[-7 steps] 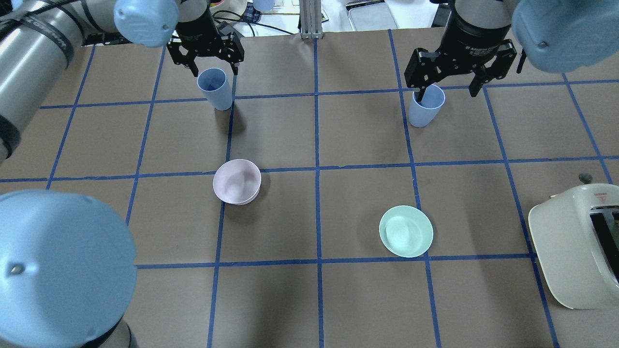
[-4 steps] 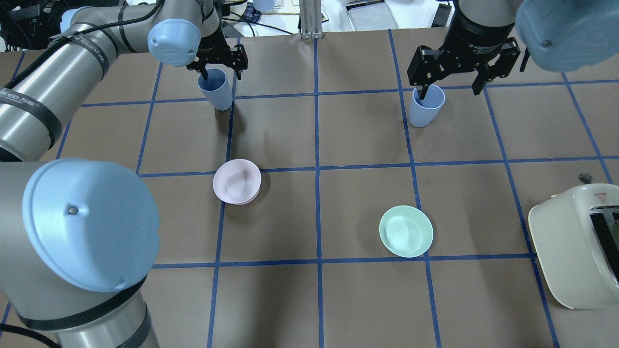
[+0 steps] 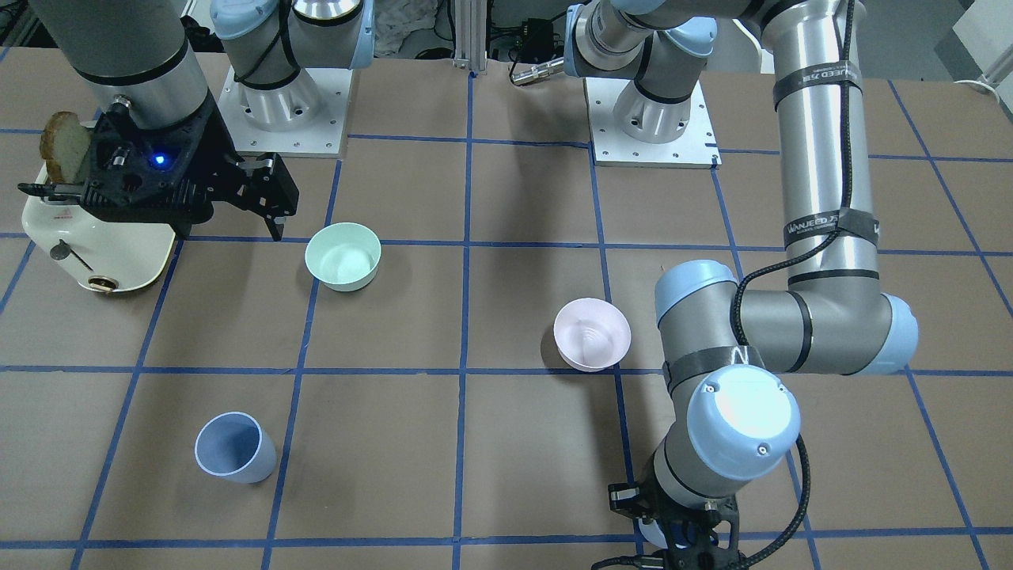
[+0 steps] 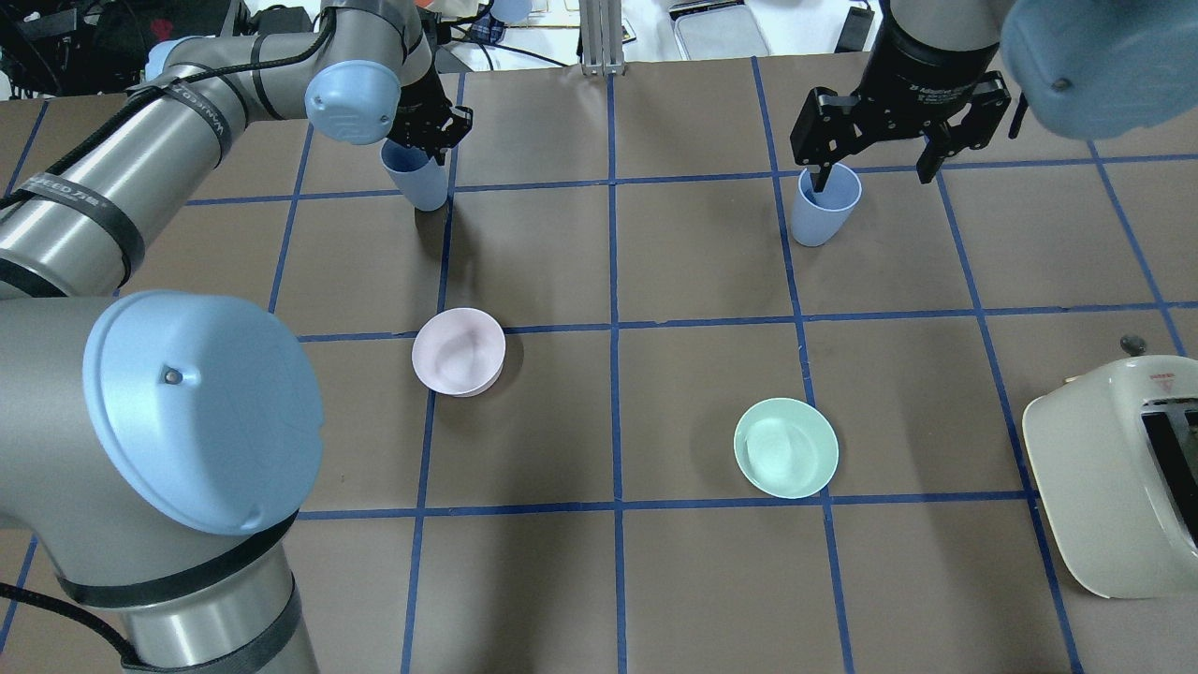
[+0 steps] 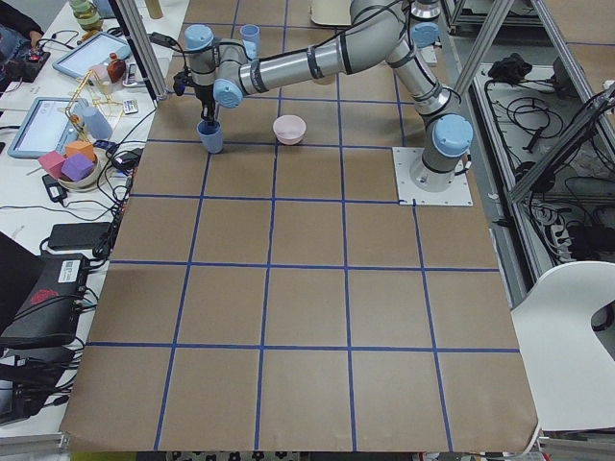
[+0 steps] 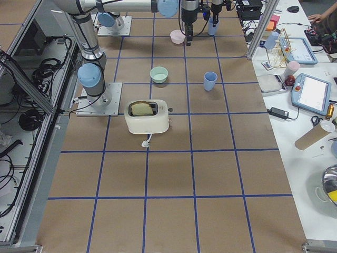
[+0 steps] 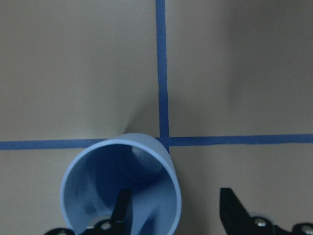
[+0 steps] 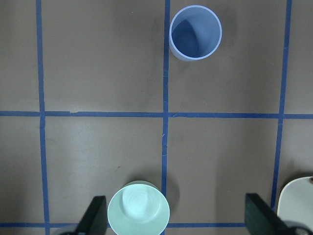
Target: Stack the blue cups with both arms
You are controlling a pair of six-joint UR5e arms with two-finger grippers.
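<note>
I will use my left gripper to grab this blue cup by the side of its rim (image 7: 174, 192) next, to stack the blue cups.
Two blue cups stand upright at the table's far side. The left cup (image 4: 418, 183) fills the lower left of the left wrist view (image 7: 120, 188). My left gripper (image 4: 423, 145) is low and closed on its rim wall, with one finger (image 7: 122, 210) inside the cup and the other finger (image 7: 234, 210) outside. In the front view this cup (image 3: 650, 535) is mostly hidden under the arm. The right cup (image 4: 824, 208) stands free (image 3: 233, 447). My right gripper (image 4: 872, 173) hangs high, open wide and empty. In its wrist view (image 8: 178, 218) the right cup (image 8: 195, 32) lies far ahead.
A pale pink bowl (image 4: 459, 351) and a mint-green bowl (image 4: 786, 447) sit mid-table. A cream toaster (image 4: 1114, 477) holding a bread slice (image 3: 59, 146) stands at the right edge. Blue tape lines grid the brown table (image 4: 608, 580).
My left arm has swung in and lowered its gripper and closed it on the left cup's rim, one finger going inside. The right gripper has barely moved. Both cups have stayed in place.
</note>
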